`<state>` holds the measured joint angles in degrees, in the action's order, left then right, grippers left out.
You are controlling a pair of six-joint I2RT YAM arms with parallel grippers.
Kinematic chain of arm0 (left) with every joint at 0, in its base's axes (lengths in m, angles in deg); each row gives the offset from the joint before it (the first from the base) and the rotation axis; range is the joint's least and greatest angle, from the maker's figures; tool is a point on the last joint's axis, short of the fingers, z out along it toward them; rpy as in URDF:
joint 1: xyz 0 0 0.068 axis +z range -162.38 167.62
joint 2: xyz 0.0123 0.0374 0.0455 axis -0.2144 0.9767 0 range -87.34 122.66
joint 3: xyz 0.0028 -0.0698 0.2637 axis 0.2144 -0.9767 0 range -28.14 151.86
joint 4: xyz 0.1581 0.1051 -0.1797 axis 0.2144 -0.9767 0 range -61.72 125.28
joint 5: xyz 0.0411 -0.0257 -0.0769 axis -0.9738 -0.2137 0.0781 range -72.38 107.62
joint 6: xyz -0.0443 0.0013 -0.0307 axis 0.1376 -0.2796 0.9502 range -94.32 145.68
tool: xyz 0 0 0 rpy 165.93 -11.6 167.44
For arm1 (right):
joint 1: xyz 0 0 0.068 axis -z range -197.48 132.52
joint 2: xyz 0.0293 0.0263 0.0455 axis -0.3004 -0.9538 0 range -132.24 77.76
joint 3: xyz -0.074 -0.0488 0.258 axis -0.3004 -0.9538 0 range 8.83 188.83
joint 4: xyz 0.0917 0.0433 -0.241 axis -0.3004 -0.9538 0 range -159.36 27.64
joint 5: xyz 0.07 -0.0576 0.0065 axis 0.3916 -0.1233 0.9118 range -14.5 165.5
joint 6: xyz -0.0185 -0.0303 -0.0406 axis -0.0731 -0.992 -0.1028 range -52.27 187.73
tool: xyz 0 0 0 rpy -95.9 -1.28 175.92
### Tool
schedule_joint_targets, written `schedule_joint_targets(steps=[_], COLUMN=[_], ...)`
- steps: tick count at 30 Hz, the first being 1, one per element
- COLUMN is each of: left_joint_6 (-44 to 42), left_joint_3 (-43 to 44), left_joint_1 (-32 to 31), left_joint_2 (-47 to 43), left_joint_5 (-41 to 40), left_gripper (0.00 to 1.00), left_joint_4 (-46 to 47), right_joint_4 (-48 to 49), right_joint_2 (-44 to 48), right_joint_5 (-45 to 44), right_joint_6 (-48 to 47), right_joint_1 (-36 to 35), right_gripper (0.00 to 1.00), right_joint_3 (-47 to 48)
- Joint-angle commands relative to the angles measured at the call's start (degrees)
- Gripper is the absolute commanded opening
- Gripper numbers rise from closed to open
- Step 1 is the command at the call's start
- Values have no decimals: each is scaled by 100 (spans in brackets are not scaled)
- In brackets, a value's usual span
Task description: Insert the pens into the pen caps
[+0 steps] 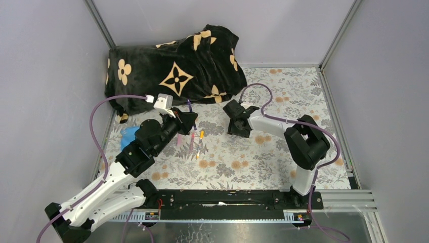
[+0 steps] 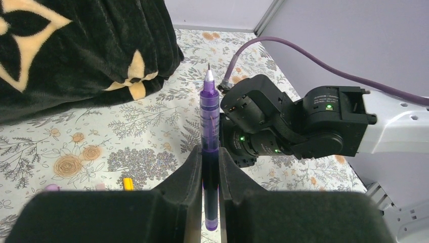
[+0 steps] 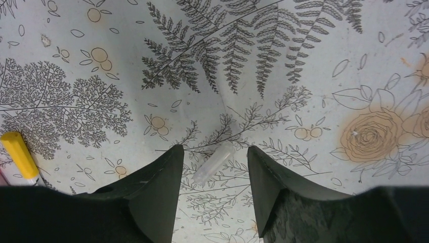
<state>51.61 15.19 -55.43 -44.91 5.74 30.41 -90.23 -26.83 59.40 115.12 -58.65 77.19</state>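
My right gripper grabs the clear pen cap across its sides next, which leaves the cap's open end free to insert the pen.
My left gripper (image 2: 210, 162) is shut on a dark purple-blue pen (image 2: 209, 116), held between the fingers with its bare tip pointing towards the back of the table. In the top view this gripper (image 1: 188, 120) hovers left of centre above the table. My right gripper (image 3: 214, 148) is open and points down at the table; a clear, faintly lilac pen cap (image 3: 215, 163) lies flat between its fingers, touching neither. In the top view the right gripper (image 1: 238, 126) is near the middle. A yellow piece (image 3: 19, 154) lies at the far left of the right wrist view.
A black blanket with tan flowers (image 1: 172, 71) fills the back left. A blue flat thing (image 1: 129, 135) lies by the left arm. Pink sticks (image 1: 191, 143) and a yellow one (image 1: 201, 136) lie on the floral cloth between the arms. Grey walls enclose the table.
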Motion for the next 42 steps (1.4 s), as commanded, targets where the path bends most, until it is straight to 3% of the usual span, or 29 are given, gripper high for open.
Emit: schedule_joint_targets(steps=[1,12,16,19,22,28,37,42], left_joint_6=[39,43,69,82,121,153,118,8], left_joint_3=[-46,-87,-106,-110,-112,-99,-27,95], left_joint_1=[29,24,26,30,31,26,32,30], left_joint_2=[-104,-127,-143,-128,-114,-92,65,280], left_joint_5=[-158,-232,-258,-253,-287,-272,80,490], left_gripper=[6,6,6,6,7,8,7,3], left_joint_4=[58,31,53,64,78,86,193,328], right_joint_4=[-179,-394,-368,-306,-217,197,1114,2174], right_joint_2=[-235,-527,-481,-391,-210,438,2001,3080], right_joint_5=[-243,-217,-213,-159,-133,17,813,1566], right_joint_6=[11,-206,-260,-370,-485,-745,-1462,-1882], right_joint_1=[-130,-245,-243,-250,-247,-226,-227,-226], right_gripper=[56,43,32,30,20,8,3,1], right_joint_3=[374,453,341,257,138,-316,-961,-1521])
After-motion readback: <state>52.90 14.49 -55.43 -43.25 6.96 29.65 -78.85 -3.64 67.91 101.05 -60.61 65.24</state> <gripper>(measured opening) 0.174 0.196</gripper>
